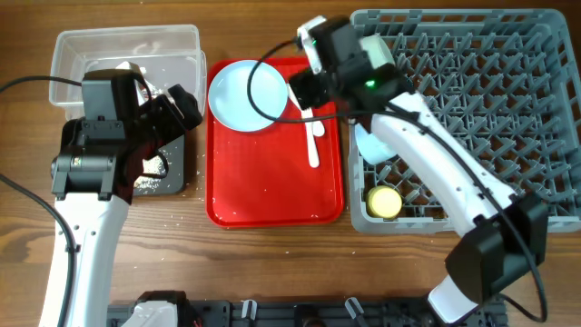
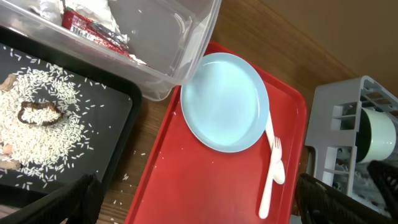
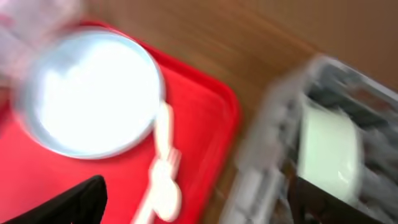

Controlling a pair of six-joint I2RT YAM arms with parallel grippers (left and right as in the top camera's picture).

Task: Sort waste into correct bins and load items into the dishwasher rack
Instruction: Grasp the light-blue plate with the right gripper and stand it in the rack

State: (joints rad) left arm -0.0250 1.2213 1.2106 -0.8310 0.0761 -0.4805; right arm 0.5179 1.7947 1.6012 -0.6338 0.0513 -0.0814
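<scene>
I will load the light blue plate (image 1: 247,95), so my right gripper will next grab it by its rim nearest the grey rack. The plate's opposite edge stays free for loading.
The light blue plate (image 1: 247,95) lies at the back of the red tray (image 1: 272,191), with the white fork and spoon (image 1: 314,136) to its right. My right gripper (image 1: 304,86) hovers open and empty over the plate's right edge; its wrist view (image 3: 199,205) is blurred. My left gripper (image 1: 182,104) is open and empty over the black tray (image 1: 168,182), which holds rice and brown scraps (image 2: 43,115). The red wrapper (image 2: 93,31) lies in the clear tub (image 1: 127,45). The grey rack (image 1: 508,91) holds the yellow cup (image 1: 385,202), light blue bowl (image 1: 370,145) and pale green bowl (image 2: 379,134).
Loose rice grains (image 1: 172,218) lie on the wooden table in front of the black tray. The right arm stretches diagonally across the rack's front left part. A cable runs over the plate.
</scene>
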